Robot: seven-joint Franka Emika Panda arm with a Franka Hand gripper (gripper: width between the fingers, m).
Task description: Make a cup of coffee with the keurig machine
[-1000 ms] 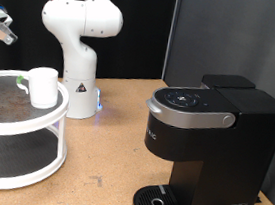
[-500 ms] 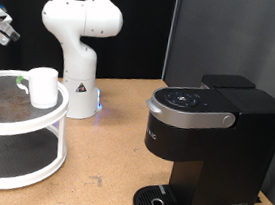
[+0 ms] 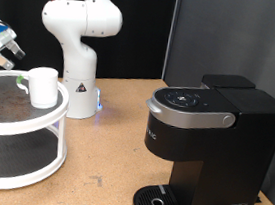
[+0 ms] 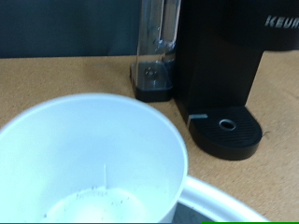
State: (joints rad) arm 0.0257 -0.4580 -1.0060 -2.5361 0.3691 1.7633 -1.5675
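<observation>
My fingers are above and short of the white cup's rim and handle [image 3: 22, 84], so closing now would miss. My gripper moves toward the cup and lowers first.
The white cup [image 3: 43, 86] stands upright on the top tier of a round white two-tier rack [image 3: 33, 130] at the exterior view's left. My gripper [image 3: 0, 45] hangs at the left edge, just above and to the left of the cup, apart from it. In the wrist view the empty cup [image 4: 93, 163] fills the near part of the picture, and my fingers do not show there. The black keurig machine [image 3: 208, 141] stands at the exterior view's right with its lid down and nothing on its round drip base [image 3: 156, 201]. It also shows in the wrist view [image 4: 234, 56].
The white robot arm's base [image 3: 77, 85] stands behind the rack. A small greenish patch shows on the cup's handle. The machine's clear water tank [image 4: 157, 42] shows in the wrist view. A wooden table [image 3: 111, 150] lies between rack and machine.
My gripper has moved down and a little to the right, closer to the cup. The cup and the machine have not moved.
</observation>
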